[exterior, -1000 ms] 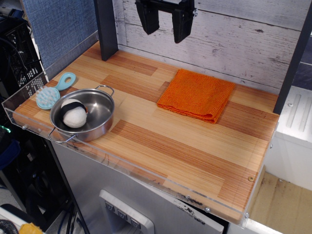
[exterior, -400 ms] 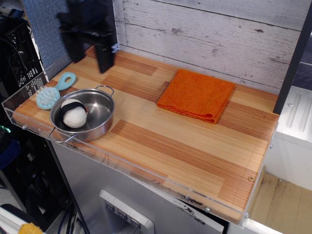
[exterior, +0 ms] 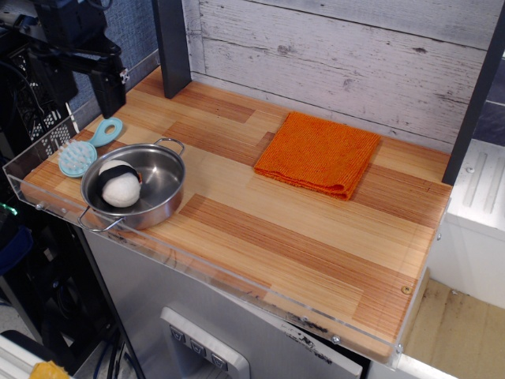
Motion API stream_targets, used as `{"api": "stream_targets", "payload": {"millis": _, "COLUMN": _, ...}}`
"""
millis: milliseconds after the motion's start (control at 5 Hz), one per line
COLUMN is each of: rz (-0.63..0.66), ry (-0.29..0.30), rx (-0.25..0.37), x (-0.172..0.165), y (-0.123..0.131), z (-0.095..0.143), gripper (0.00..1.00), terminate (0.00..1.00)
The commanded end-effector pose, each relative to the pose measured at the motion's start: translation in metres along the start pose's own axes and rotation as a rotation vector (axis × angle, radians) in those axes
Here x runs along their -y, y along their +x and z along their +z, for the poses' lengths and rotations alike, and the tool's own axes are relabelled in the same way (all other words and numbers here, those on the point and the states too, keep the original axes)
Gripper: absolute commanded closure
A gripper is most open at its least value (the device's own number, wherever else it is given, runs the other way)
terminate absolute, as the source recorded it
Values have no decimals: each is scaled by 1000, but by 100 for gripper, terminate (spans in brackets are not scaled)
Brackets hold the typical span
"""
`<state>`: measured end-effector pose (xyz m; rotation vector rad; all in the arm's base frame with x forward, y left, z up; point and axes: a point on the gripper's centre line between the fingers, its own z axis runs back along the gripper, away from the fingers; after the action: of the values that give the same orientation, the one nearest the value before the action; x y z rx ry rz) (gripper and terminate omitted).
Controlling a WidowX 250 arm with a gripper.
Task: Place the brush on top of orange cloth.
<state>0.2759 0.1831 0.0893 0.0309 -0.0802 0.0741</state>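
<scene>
Next, the gripper grabs the brush by its loop handle (exterior: 106, 133), since the steel pot and the clear plastic rim crowd the brush's round head.
The light-blue brush (exterior: 85, 148) lies flat at the table's far left edge, round head toward the front, loop handle toward the back. The orange cloth (exterior: 318, 154) lies flat at the back middle of the wooden table (exterior: 276, 229), well to the right of the brush. My black gripper (exterior: 79, 101) hangs open and empty just above and behind the brush, jaws spread wide and pointing down. Its left finger is hard to tell from the dark crate behind it.
A steel pot (exterior: 158, 197) with two wire handles stands right next to the brush and holds a black-and-white ball (exterior: 120, 184). A clear plastic rim (exterior: 31, 170) runs along the left and front edges. A dark post (exterior: 172, 47) stands at the back left.
My gripper has swept from above the back middle of the table leftward and down, to just above the brush. The jaws stay open. The brush, pot and cloth have not moved.
</scene>
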Motion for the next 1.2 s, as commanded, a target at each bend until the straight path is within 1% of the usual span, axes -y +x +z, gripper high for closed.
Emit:
{"api": "stream_targets", "payload": {"millis": 0, "rz": 67, "ry": 46, "rx": -19, "x": -36, "y": -1, "z": -15, "gripper": 0, "terminate": 0}}
{"api": "stream_targets", "payload": {"millis": 200, "rz": 47, "ry": 72, "rx": -92, "x": -32, "y": 5, "z": -33, "gripper": 0, "terminate": 0}}
{"api": "stream_targets", "payload": {"millis": 400, "rz": 32, "ry": 70, "rx": -145, "x": -15, "y": 14, "z": -55, "gripper": 0, "terminate": 0}}
{"api": "stream_targets", "payload": {"millis": 800, "rz": 12, "ry": 71, "rx": -198, "x": 3, "y": 11, "z": -73, "gripper": 0, "terminate": 0}}
{"api": "stream_targets", "payload": {"millis": 1000, "rz": 41, "ry": 67, "rx": -198, "x": 0, "y": 4, "z": -76, "gripper": 100, "terminate": 0}}
